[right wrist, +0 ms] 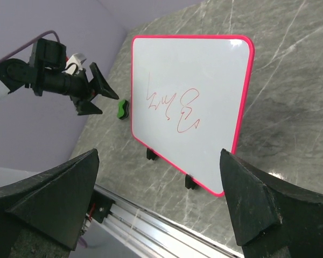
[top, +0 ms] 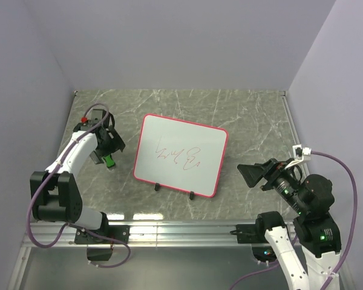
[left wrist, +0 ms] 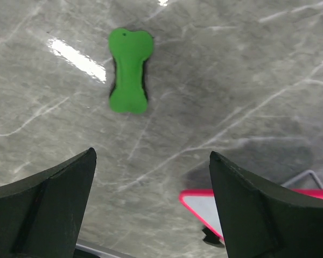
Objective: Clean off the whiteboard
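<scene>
I will grab the green eraser across its narrow middle (top: pixel 109 161) from above with my left gripper. The eraser's dark bottom then stays free to erase the whiteboard (top: pixel 180 155).
The whiteboard (top: pixel 180 155) stands on the marble table, white with a pink-red frame, small black feet and red scribbles (top: pixel 181 158) in its middle. It also shows in the right wrist view (right wrist: pixel 204 75), and one corner shows in the left wrist view (left wrist: pixel 204 205). A small green eraser (top: pixel 111 161) lies on the table left of the board. In the left wrist view the eraser (left wrist: pixel 130 70) is ahead of the fingers. My left gripper (top: pixel 107 149) is open and empty just above the eraser. My right gripper (top: pixel 251 174) is open and empty, right of the board, raised.
An aluminium rail (top: pixel 181 229) runs along the table's near edge by the arm bases. Purple walls close in the table at the back and both sides. Bare marble (top: pixel 254 121) lies behind and to the right of the board.
</scene>
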Controlling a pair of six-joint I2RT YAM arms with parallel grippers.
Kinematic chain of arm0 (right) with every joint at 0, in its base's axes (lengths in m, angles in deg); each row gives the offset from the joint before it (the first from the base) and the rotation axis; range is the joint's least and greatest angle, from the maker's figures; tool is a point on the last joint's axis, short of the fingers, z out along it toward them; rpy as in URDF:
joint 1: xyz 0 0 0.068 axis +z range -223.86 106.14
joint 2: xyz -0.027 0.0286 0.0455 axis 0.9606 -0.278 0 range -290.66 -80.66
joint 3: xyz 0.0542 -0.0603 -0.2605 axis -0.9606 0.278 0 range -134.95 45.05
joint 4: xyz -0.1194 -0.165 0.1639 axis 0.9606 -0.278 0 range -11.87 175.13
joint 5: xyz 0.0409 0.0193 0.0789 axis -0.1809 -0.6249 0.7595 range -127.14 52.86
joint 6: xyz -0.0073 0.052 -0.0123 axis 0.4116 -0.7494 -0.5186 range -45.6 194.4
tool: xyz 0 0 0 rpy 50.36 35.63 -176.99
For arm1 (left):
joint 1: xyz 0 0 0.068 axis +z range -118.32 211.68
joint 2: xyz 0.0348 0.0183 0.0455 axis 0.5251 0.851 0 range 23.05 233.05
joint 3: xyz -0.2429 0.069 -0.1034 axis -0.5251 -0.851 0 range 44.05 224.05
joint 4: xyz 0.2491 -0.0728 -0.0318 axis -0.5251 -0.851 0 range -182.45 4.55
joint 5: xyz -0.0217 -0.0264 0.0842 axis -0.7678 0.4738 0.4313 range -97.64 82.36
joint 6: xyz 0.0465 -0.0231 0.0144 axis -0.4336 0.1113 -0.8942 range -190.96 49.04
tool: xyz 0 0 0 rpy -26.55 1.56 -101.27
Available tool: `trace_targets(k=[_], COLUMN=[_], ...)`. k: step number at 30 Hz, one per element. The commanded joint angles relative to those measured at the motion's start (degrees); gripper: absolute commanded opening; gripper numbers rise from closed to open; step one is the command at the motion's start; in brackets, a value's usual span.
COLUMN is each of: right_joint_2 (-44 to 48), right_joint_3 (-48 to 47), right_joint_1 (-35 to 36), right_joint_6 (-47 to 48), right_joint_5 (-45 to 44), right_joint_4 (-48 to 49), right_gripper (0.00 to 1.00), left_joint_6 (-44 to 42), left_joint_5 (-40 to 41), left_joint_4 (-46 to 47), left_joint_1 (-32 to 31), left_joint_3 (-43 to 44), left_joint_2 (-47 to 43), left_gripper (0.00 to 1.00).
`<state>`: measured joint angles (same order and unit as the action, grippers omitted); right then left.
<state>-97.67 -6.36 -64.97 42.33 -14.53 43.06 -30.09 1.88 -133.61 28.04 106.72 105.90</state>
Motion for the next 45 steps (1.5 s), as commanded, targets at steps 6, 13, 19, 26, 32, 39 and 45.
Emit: trace_targets(k=[6, 13, 19, 26, 32, 39, 45], right_joint_2=[2.07, 3.31, 2.43, 2.51, 3.13, 2.43, 0.15], right_joint_3=[-1.05, 0.79, 0.79, 2.29, 2.90, 2.99, 3.17], right_joint_1=[0.52, 0.43, 0.43, 0.52, 0.43, 0.43, 0.52], right_joint_6=[0.70, -1.32, -1.94, -3.17, -2.99, -2.73, -0.89], right_joint_5=[0.15, -0.02, -1.08, -0.73, -1.69, -1.96, -2.57], right_joint_4=[-2.85, -1.09, 0.14, 1.02, 0.40, 0.58, 3.65], right_gripper=[1.00, 1.00, 1.00, 1.00, 1.00, 0.99, 1.00], left_joint_6=[-3.59, -7.11, -7.38, -5.62, -4.91, -4.48, -3.16], left_joint_5=[4.72, 2.79, 1.21, 1.55, 1.47, -0.02, -1.87], left_joint_4=[4.21, 9.05, 11.07, 13.88, 14.50, 15.55, 16.17], left_joint_1=[0.82, 3.46, 5.66, 6.27, 6.72, 6.89, 6.80], left_joint_3=[-6.15, -5.64, -3.96, -4.23, -2.12, -1.06, -2.03], left_joint_2=[0.73, 4.16, 9.26, 11.28, 14.18, 18.31, 18.14], left_gripper=[0.91, 0.90, 0.90, 0.83, 0.56, 0.29, 0.00])
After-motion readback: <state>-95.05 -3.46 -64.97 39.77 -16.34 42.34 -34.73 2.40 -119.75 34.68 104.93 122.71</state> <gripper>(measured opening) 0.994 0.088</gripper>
